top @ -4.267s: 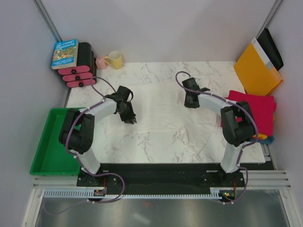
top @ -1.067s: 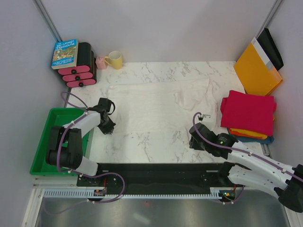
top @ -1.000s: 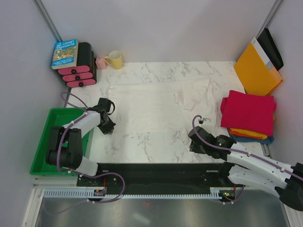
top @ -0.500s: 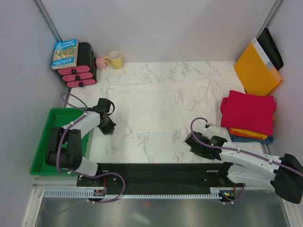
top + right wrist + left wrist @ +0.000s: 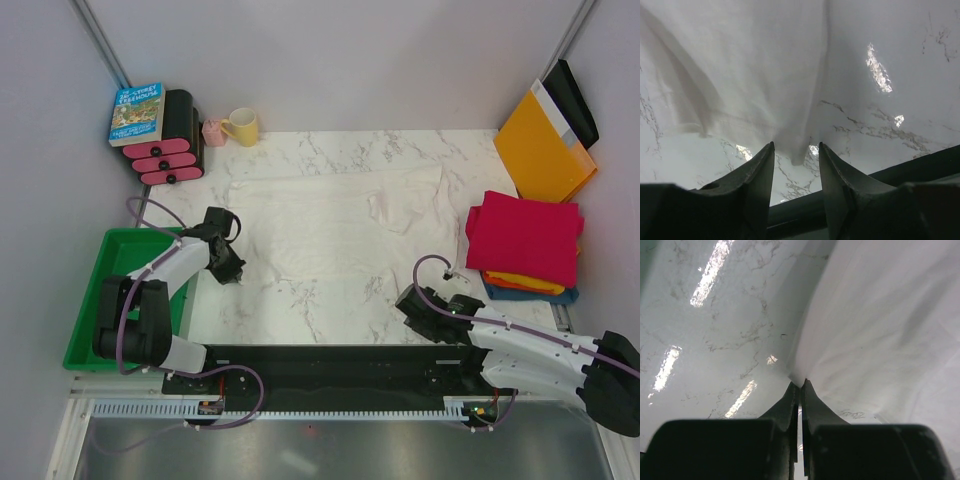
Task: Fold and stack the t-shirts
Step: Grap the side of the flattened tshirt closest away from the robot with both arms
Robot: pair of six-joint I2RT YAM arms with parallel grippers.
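The near corner of the white t-shirt lies between the fingers of the robot's right gripper. The gripper should close now. Closing now would hold the corner.
The large white t-shirt (image 5: 330, 225) lies spread flat and wrinkled across the marbled table. My left gripper (image 5: 232, 272) is at its near left corner, shut on the shirt's edge (image 5: 850, 330), with the cloth pinched at the fingertips (image 5: 800, 383). My right gripper (image 5: 408, 303) is at the near right corner, low over the table. It is open, with a corner of the white cloth (image 5: 765, 70) lying between its tips (image 5: 796, 145). At the right edge is a stack of folded shirts: crimson red (image 5: 525, 238) on top, orange (image 5: 518, 284) and dark blue (image 5: 562, 296) beneath.
A green tray (image 5: 100, 330) sits off the table's left edge. A book (image 5: 137, 113) on a black and pink holder (image 5: 168, 158), a pink cup (image 5: 213, 132) and a yellow mug (image 5: 242, 126) stand at the back left. An orange-yellow envelope (image 5: 543, 148) leans at the back right.
Since 4.3 s ago both arms have come from the far middle of the table to the near corners, and the white shirt lies spread out. In the last second the right gripper shifted slightly; the left stayed.
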